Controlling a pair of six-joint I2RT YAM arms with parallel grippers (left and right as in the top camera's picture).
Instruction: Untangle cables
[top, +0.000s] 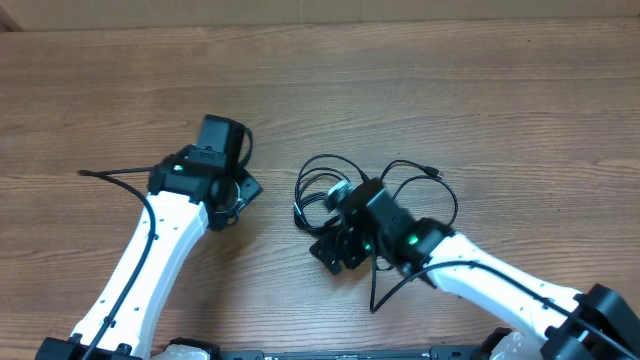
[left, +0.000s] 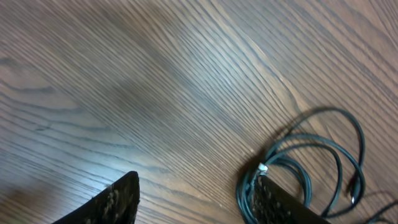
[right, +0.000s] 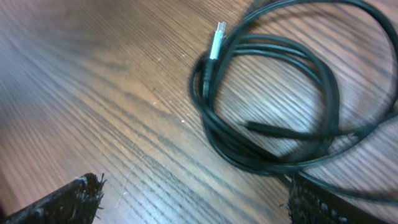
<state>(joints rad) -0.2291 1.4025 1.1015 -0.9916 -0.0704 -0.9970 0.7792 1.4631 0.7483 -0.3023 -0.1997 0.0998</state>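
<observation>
I need to grab the coiled cables by their near side with my right gripper. That leaves loops exposed for my left gripper to untangle.
The cables (top: 325, 185) are thin black cords lying coiled together on the wooden table at the centre, with loops reaching right to a small plug (top: 432, 172). My right gripper (top: 335, 228) is open, low beside the coil's near side. In the right wrist view the coil (right: 267, 106) with a silvery plug (right: 216, 40) lies just ahead of the open fingers (right: 193, 186), and the right finger touches or overlaps a strand. My left gripper (top: 240, 198) is open and empty, left of the coil. The left wrist view shows the coil (left: 298, 162) by its right finger (left: 196, 186).
The wooden table (top: 450, 80) stretches all around. A thicker black arm wire (top: 110, 175) runs left from the left arm. The right arm's own wire loops toward the front edge.
</observation>
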